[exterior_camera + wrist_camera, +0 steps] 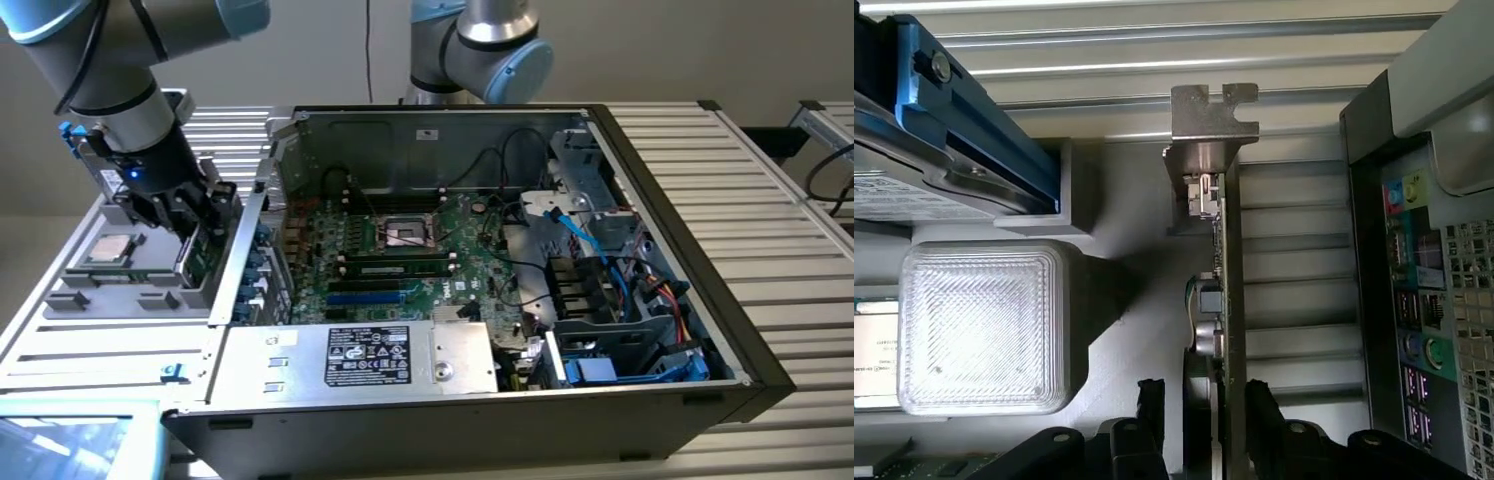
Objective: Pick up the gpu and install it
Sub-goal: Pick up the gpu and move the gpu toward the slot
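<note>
The robot's gripper should close on the GPU now, as its black fingertips are on both sides of the GPU's near end (195, 255).
The gpu (1219, 250) stands on edge in a slot of the grey parts tray (1124, 200), seen edge-on, with its silver end bracket (1209, 125) at the far end. My gripper (1206, 400) is open and straddles the card's near end. One black finger (1150, 400) stands on each side of the card, with a small gap to it. In the exterior view my gripper (187, 215) hangs low over the tray (127, 290) at the exterior view's left, just above the gpu's green board (200, 258).
The open computer case (667, 200) lies right of the tray, its motherboard (400, 240) exposed and its rear port panel (1424, 330) close to the gpu. A hard drive on blue rails (954, 120) and a clear ribbed cover (979, 325) sit in the tray. A second arm (481, 50) stands behind the case.
</note>
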Action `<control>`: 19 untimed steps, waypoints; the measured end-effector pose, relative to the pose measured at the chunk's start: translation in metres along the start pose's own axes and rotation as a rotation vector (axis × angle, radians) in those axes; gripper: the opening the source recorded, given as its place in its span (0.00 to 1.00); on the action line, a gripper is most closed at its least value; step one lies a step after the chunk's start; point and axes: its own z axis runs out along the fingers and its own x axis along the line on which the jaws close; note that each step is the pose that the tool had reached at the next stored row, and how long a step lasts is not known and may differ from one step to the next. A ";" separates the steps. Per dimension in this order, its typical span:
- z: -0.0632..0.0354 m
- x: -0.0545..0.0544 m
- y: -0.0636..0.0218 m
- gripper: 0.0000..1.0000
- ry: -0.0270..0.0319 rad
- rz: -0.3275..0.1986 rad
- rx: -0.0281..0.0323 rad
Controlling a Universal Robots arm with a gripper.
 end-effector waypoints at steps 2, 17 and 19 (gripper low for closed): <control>0.0000 0.000 0.0000 0.46 0.0000 0.001 0.0000; -0.0040 0.000 -0.0004 0.29 -0.0006 0.002 0.0119; -0.0044 0.000 -0.0012 0.29 0.0020 0.002 0.0123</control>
